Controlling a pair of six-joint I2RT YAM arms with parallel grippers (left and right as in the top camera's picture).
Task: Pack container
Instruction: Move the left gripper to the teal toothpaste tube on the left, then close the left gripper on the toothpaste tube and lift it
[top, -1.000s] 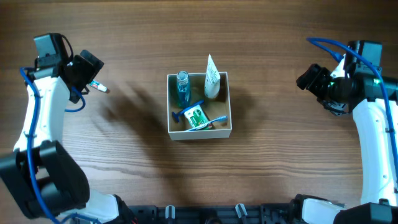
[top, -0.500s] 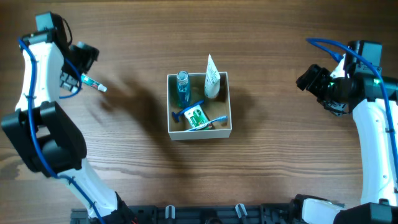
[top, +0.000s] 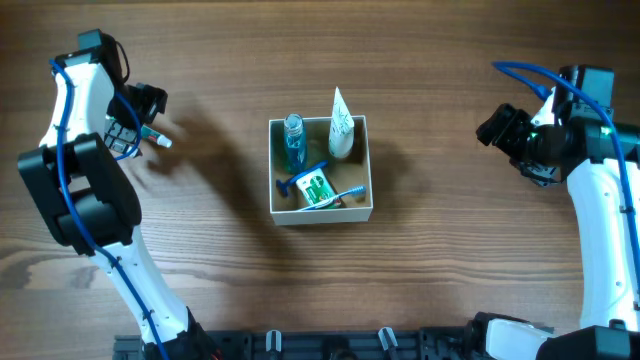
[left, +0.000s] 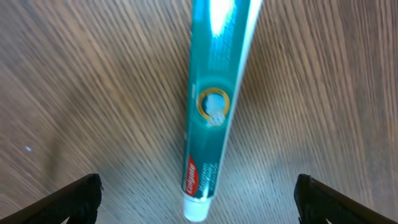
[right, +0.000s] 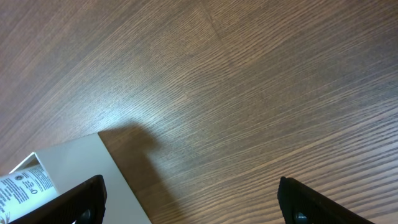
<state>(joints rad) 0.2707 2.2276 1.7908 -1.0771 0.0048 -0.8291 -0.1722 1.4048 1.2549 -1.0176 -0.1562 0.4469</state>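
My left gripper should next grab the teal toothpaste tube across its sides near the cap end, so its length stays free to pack into the container (top: 322, 214).
The container (top: 322, 214), a white-walled cardboard box, sits at the table's middle. It holds a blue bottle (top: 293, 141), a white tube (top: 341, 124), a blue toothbrush (top: 350, 192) and a green packet (top: 316, 187). A teal toothpaste tube (left: 214, 93) lies on the wood at the far left, also seen from overhead (top: 158, 139). My left gripper (left: 199, 208) is open just above it, one jaw on each side of the cap end; overhead it shows at the left (top: 135, 127). My right gripper (right: 196, 199) is open and empty right of the box, seen overhead at the right (top: 497, 126).
The box's white wall (right: 68, 168) and the white tube's label (right: 22, 183) show at the lower left of the right wrist view. Bare wood table (top: 450, 260) surrounds the box.
My left arm has swung and turned over the toothpaste tube, which stays in about the same place on the table. The right arm has not moved.
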